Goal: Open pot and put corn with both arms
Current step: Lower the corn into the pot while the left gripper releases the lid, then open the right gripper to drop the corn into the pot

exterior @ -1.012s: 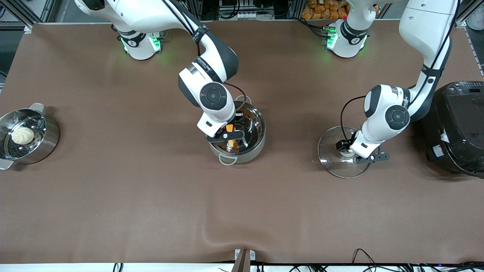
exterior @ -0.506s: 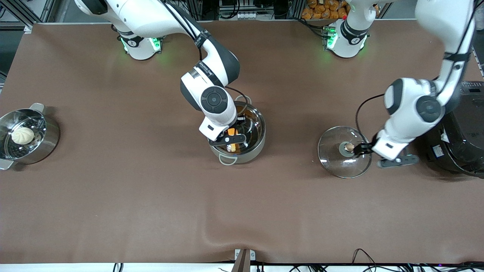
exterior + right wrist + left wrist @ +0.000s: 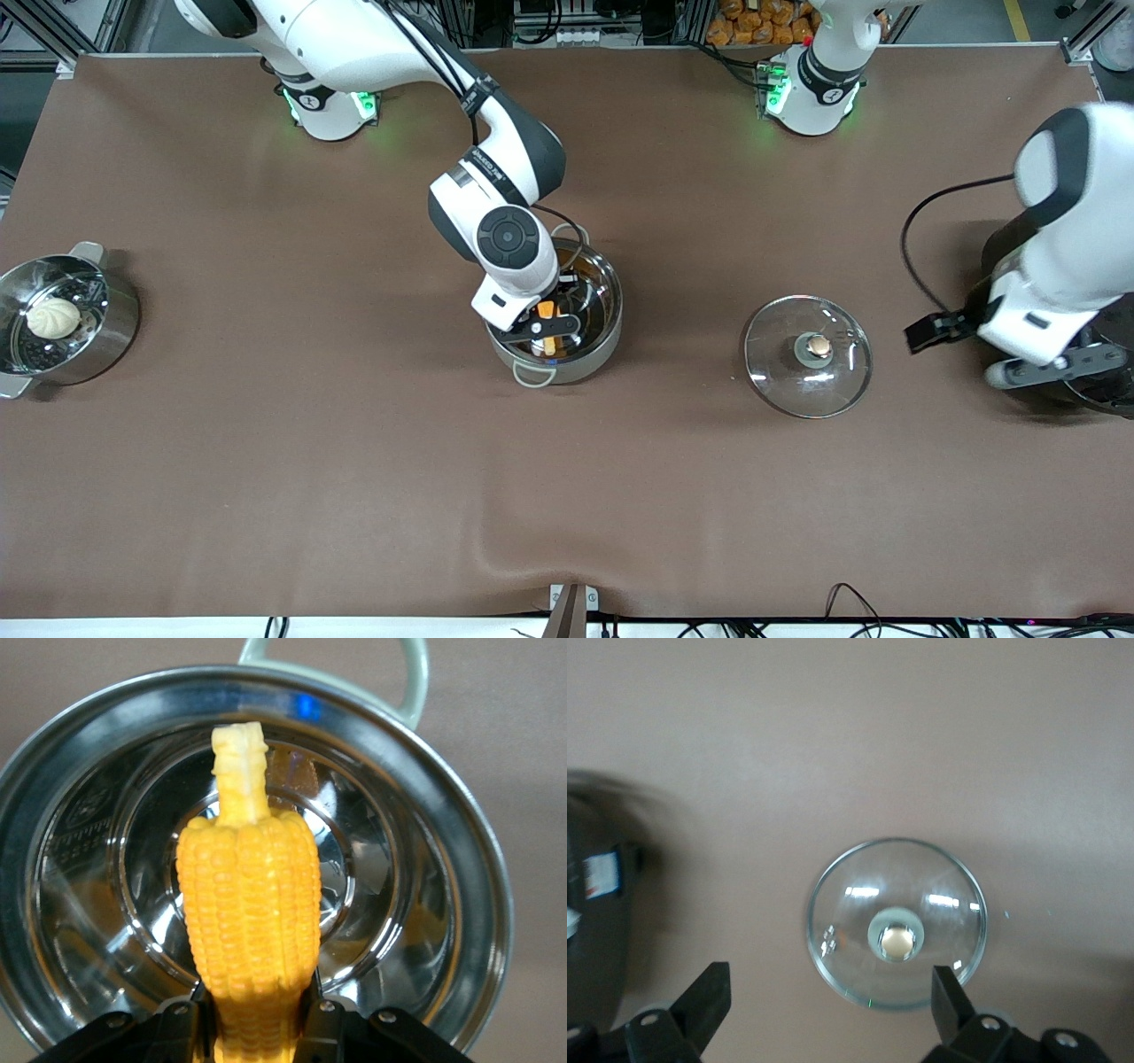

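The corn (image 3: 546, 310) is inside the steel pot's rim (image 3: 608, 278) and would rest there if I opened my right gripper now, so I need to release the corn.
The steel pot (image 3: 595, 341) stands open at mid-table. My right gripper (image 3: 547, 329) is shut on the corn (image 3: 546, 310) and holds it over the pot's inside. In the right wrist view the corn (image 3: 248, 904) points stalk-first down into the pot (image 3: 461, 859), gripped at its narrow tip end by my right gripper (image 3: 257, 1028). The glass lid (image 3: 784, 377) with its copper knob (image 3: 820, 346) lies on the table toward the left arm's end. My left gripper (image 3: 1054, 365) is open and empty, raised by the lid's edge next to the cooker. The left wrist view shows the lid (image 3: 842, 930) below my left gripper (image 3: 831, 1010).
The big black cooker (image 3: 1107, 381) stands at the left arm's end of the table, partly hidden by the left arm, and shows in the left wrist view (image 3: 594, 921). A steel steamer pot (image 3: 111, 332) with a white bun (image 3: 53, 317) stands at the right arm's end.
My left gripper let go of the lid's knob, opened and rose away toward the cooker. The lid stays on the table. My right gripper with the corn barely shifted over the pot.
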Robot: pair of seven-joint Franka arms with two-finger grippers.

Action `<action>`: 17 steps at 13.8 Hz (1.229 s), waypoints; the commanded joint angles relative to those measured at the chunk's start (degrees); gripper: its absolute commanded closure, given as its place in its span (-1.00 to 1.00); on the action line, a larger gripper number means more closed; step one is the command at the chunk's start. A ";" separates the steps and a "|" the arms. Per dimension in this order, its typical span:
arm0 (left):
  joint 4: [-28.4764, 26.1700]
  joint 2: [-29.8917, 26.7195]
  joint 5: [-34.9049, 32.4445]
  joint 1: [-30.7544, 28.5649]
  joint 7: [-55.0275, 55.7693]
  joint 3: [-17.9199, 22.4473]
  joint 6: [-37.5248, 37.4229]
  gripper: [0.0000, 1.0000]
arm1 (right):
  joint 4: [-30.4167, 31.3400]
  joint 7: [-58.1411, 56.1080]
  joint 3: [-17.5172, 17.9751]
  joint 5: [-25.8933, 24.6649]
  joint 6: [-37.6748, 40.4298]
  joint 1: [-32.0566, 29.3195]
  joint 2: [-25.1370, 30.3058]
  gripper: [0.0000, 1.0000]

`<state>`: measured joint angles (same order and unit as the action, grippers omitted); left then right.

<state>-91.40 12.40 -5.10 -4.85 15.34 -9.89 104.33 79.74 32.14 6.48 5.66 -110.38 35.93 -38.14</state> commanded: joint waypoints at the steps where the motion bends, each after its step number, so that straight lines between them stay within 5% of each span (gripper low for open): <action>1: 6.75 -0.70 -0.26 -0.86 -0.93 -0.48 -7.89 -1.00 | -1.69 0.12 -0.24 -0.21 0.86 0.72 -0.89 1.00; 2: 6.94 -2.71 -0.08 -1.21 -0.93 -0.39 -9.04 -1.00 | -1.61 0.12 -0.24 -0.30 0.87 0.98 -0.89 0.89; 3: 6.94 -4.38 0.09 -1.21 -0.93 -0.30 -10.18 -1.00 | -1.61 0.12 -0.24 -0.30 0.95 0.98 -0.89 0.10; 4: 6.94 -5.79 0.10 -1.30 -0.93 -0.21 -11.06 -1.00 | -1.61 0.12 -0.24 -0.38 0.95 0.89 -0.89 -0.99; 14: 6.33 -12.83 4.40 -4.55 -6.81 2.77 -17.75 -1.00 | -2.04 -0.06 -0.67 -0.30 2.18 -0.25 0.34 -1.00; 17: 4.75 -15.55 4.49 -2.72 -7.17 4.70 -18.37 -1.00 | -2.22 -1.98 -0.94 0.23 3.33 -5.41 2.27 -1.00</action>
<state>-84.21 0.25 -1.85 -8.98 10.10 -7.06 86.62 77.69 31.99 4.98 5.63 -108.57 34.74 -37.78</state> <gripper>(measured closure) 0.000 0.000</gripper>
